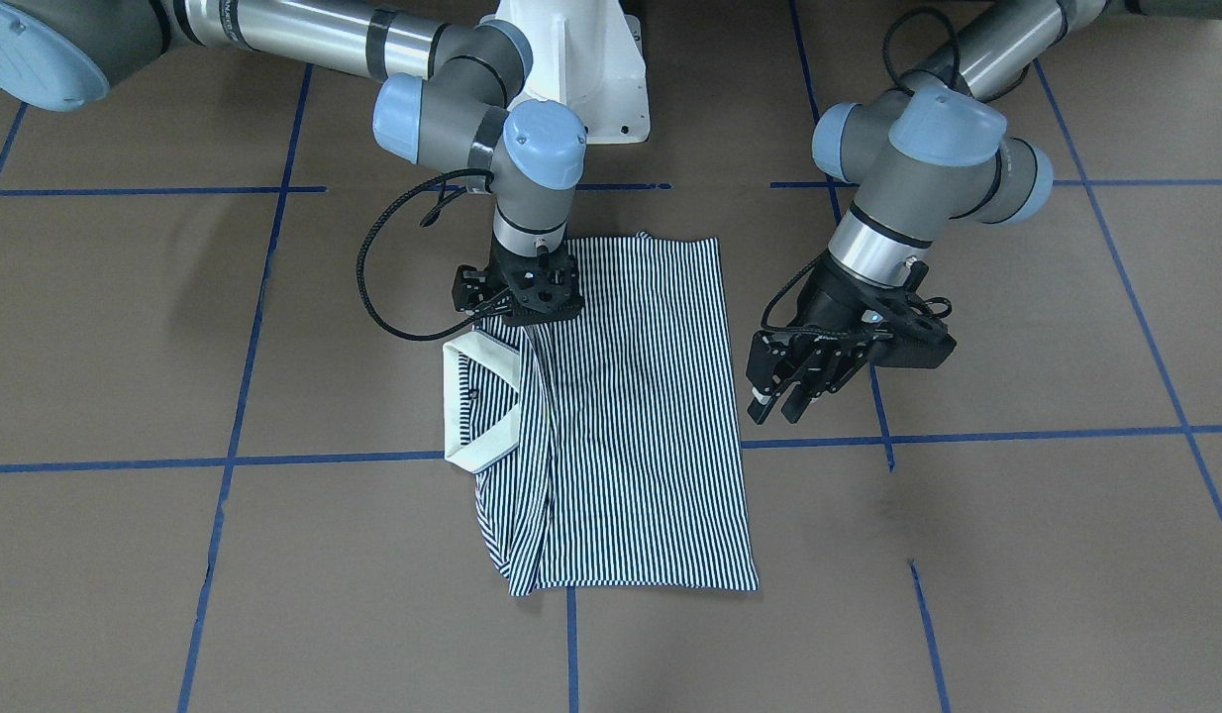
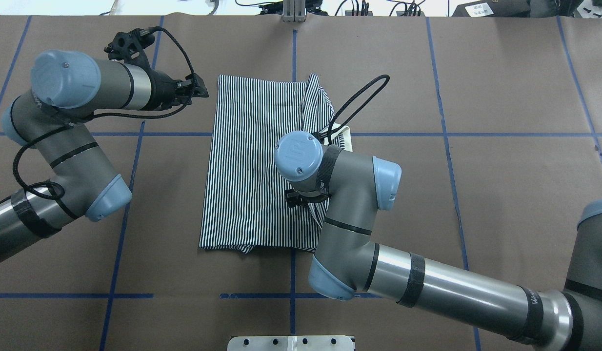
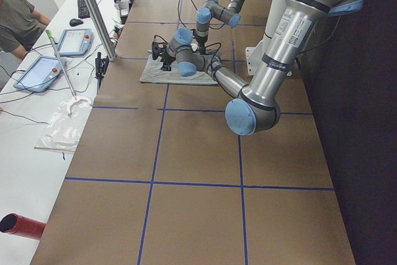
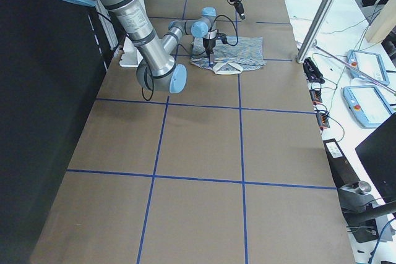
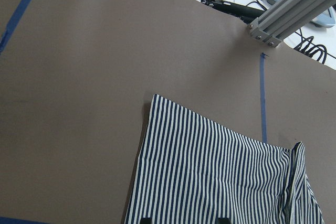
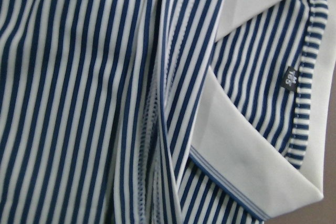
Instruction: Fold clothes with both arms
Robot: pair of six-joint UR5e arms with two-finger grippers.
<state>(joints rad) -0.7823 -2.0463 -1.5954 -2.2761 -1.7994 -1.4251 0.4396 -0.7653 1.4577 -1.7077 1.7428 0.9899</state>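
The shirt's striped middle [image 1: 643, 440] lies flat on the tabletop. The shirt should be folded next, so my left gripper should grab it near its folded edge [image 1: 735, 410], at the end away from the collar.
The striped polo shirt [image 1: 631, 416] lies folded into a tall rectangle on the brown table, with its cream collar [image 1: 482, 406] sticking out at one side. My right gripper [image 1: 520, 312] points straight down onto the shirt's folded edge beside the collar. Its fingers are hidden, but a ridge of fabric [image 6: 157, 145] runs up into it, so it looks shut on the shirt. In the overhead view its wrist hides it above the shirt [image 2: 252, 170]. My left gripper [image 1: 781, 404] is open and empty, raised beside the shirt's other long edge [image 5: 210, 171].
The white pedestal base [image 1: 581, 69] stands behind the shirt. Blue tape lines [image 1: 235, 460] cross the brown table. An aluminium post [image 3: 93, 10] and a side desk with tablets [image 3: 74, 41] stand beyond the table's far edge.
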